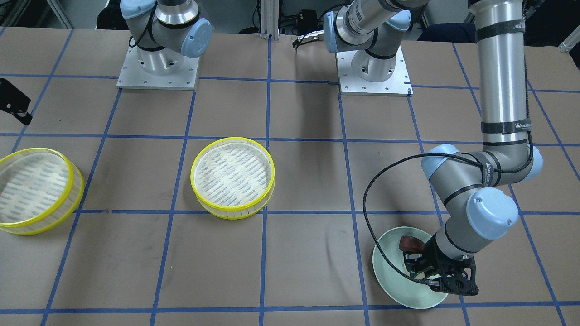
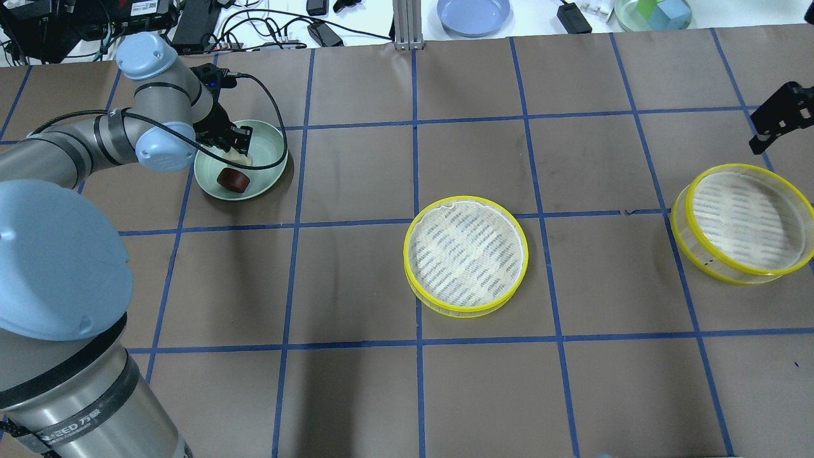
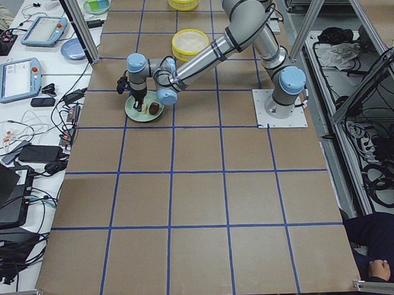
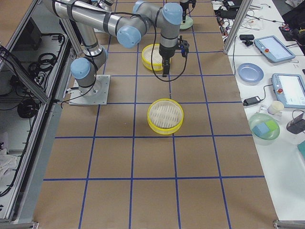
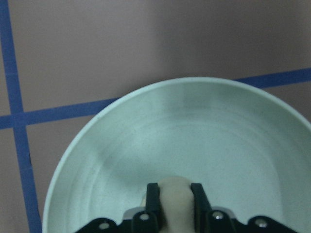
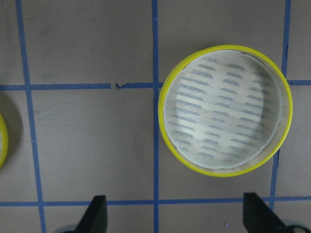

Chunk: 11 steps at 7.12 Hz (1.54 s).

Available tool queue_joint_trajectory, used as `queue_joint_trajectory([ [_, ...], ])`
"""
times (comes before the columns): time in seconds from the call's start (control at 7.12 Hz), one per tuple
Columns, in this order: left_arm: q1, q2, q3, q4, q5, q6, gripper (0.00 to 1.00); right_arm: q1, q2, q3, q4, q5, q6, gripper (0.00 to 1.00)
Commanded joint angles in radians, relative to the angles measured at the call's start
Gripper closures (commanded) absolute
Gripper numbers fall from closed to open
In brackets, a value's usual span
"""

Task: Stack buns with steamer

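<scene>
Next, my right gripper grabs the second steamer ring by its yellow rim [image 1: 8, 157] [image 6: 277, 151] to stack it onto the other.
My left gripper [image 2: 236, 147] reaches down into the pale green plate [image 2: 267, 143] at the table's far left. In the left wrist view its fingers [image 5: 153, 199] are shut on the cream-white bun [image 5: 175, 196]. The dark reddish-brown bun [image 2: 233, 179] lies loose in the same plate, just beside the gripper, and also shows in the front view [image 1: 411, 244]. Two empty yellow-rimmed steamer baskets stand on the table, one in the middle [image 2: 466, 254] and one at the right [image 2: 743, 222]. My right gripper [image 2: 779, 121] hovers open and empty high beside the right steamer [image 6: 226, 109].
The two arm bases [image 1: 157, 68] [image 1: 374, 72] stand at the robot's edge of the table. A blue plate [image 2: 474, 14] and a bowl of coloured blocks [image 2: 653, 13] sit on the bench beyond the far edge. A cable loops over the green plate's rim [image 2: 280, 137].
</scene>
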Motion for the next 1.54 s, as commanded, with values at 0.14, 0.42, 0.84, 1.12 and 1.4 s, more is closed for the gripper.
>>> queue_joint_trajectory([
  [0.14, -0.021, 0.068, 0.019, -0.057, -0.004, -0.076, 1.0, -0.155, 0.252, 0.001, -0.27, 0.012, -0.267, 0.01],
  [0.42, -0.121, 0.148, 0.022, -0.126, -0.003, -0.157, 1.0, -0.206, 0.375, 0.001, -0.386, 0.008, -0.291, 0.01],
  [0.84, -0.326, 0.211, 0.012, -0.203, -0.009, -0.496, 1.0, -0.226, 0.443, 0.018, -0.403, 0.009, -0.305, 0.41],
  [1.12, -0.492, 0.219, -0.028, -0.229, -0.096, -0.706, 1.0, -0.226, 0.459, 0.02, -0.431, -0.001, -0.304, 0.57],
  [1.4, -0.593, 0.214, -0.105, -0.217, -0.217, -0.79, 1.0, -0.226, 0.462, 0.02, -0.435, -0.001, -0.305, 0.82],
])
